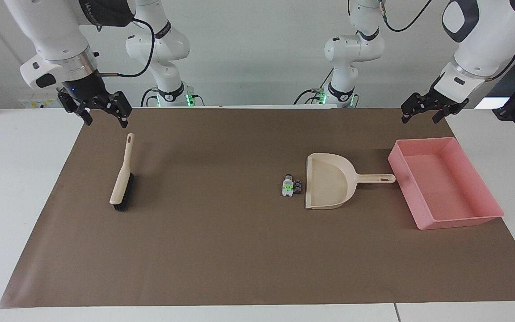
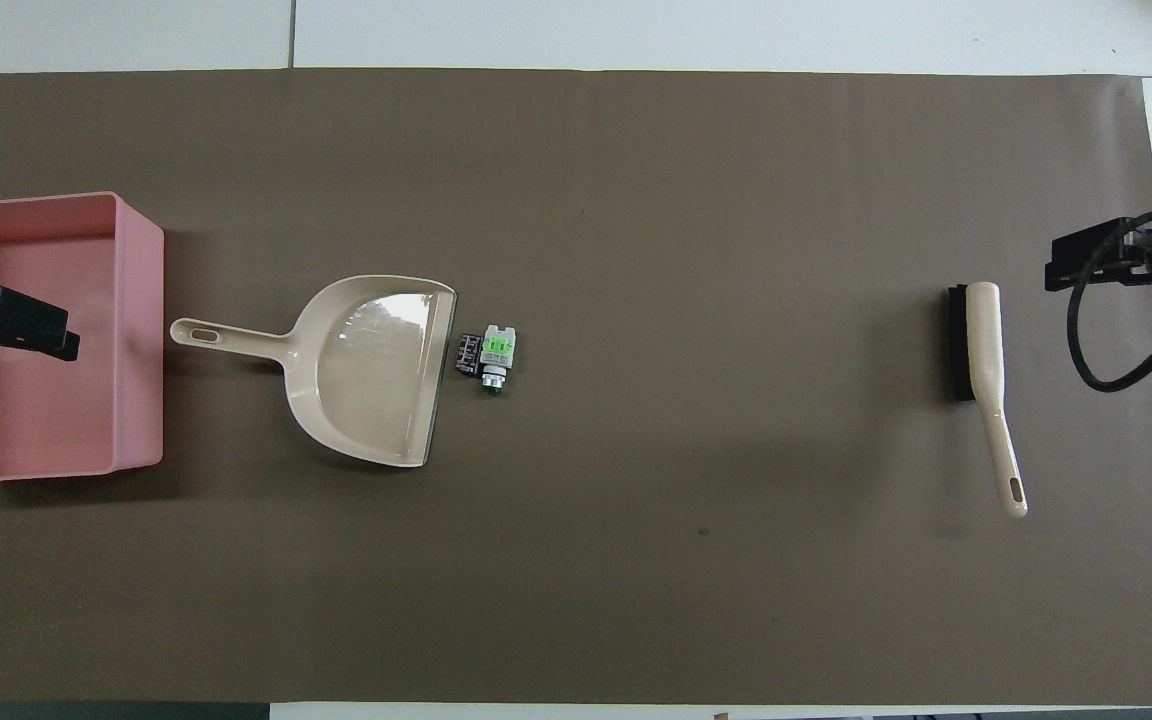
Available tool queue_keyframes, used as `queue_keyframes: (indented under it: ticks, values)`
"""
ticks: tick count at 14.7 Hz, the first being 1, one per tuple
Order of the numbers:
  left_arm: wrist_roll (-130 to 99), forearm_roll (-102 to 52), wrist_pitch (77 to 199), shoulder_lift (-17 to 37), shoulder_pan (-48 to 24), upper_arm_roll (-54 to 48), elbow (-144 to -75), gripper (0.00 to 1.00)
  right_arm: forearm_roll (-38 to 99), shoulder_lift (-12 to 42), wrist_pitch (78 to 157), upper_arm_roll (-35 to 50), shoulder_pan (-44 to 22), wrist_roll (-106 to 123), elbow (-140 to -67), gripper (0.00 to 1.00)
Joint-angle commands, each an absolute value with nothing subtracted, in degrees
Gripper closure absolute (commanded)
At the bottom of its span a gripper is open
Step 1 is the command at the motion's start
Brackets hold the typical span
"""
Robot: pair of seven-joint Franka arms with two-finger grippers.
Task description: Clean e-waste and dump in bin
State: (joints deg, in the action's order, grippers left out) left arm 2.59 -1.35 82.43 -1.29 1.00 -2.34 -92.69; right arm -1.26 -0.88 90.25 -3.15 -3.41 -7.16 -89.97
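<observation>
The left gripper will grab the dustpan by its narrow handle (image 2: 229,338) next, because the dustpan's broad scoop is far wider than the gripper's fingers can open.
The e-waste (image 1: 291,184) is a small white block with green patches and small dark pieces. It lies on the brown mat just in front of the mouth of the beige dustpan (image 1: 329,181). It also shows in the overhead view (image 2: 488,352), beside the dustpan (image 2: 376,365). The pink bin (image 1: 407,183) stands empty beside the dustpan's handle, at the left arm's end (image 2: 139,330). My left gripper (image 1: 422,118) is open and empty, raised over the bin's robot-side edge (image 2: 26,325). My right gripper (image 1: 105,120) (image 2: 1096,262) is open and empty, raised over the mat beside the brush.
A beige hand brush (image 1: 122,179) with black bristles lies on the brown mat (image 1: 221,250) at the right arm's end, its handle pointing toward the robots (image 2: 981,350). White table shows around the mat.
</observation>
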Motion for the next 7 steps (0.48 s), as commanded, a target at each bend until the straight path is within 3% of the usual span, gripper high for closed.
queue_keyframes:
  ticks: [1,7]
  values:
    - [1.8,-1.2,77.4,-1.4,1.8,-3.0,-92.3,0.0,-1.1,-0.8,91.0,-3.0,-3.2,-5.8,-89.9,0.0]
    - [1.8,-1.1,76.4,-1.4,1.8,-3.0,-92.3,0.0,-1.1,-0.9,91.0,-3.0,-3.2,-6.0,-90.0,0.0]
